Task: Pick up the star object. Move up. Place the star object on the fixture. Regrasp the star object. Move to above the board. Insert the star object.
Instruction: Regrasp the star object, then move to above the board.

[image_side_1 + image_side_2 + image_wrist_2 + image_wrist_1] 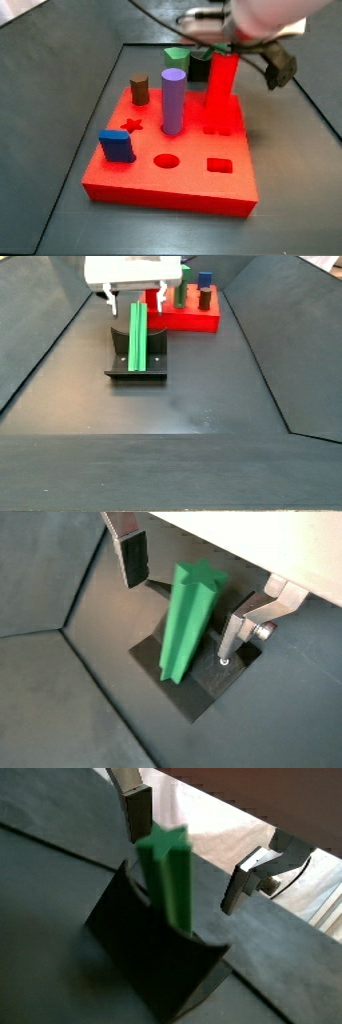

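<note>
The gripper grabs the star object by its upper end (170, 836) next, so the star object's lower end stays free to enter the star hole.
The star object (139, 338), a long bright-green rod, stands on end on the dark fixture (138, 368), and both wrist views show it leaning slightly. My gripper (136, 301) is open around its upper end. One finger (134, 557) stands off one side and the other finger (238, 630) off the opposite side, with a gap to the rod (185, 632) on each. Neither pad touches the rod (174, 883) in the wrist view of the fixture (160, 958). The red board (174, 170) lies just beyond the fixture, with its star hole (131, 125) uncovered.
On the board stand a purple cylinder (174, 100), a brown short cylinder (139, 90), a blue piece (116, 145), a tall red pillar (222, 90) and a bright-green piece (178, 55). Sloping dark walls (54, 326) flank the floor.
</note>
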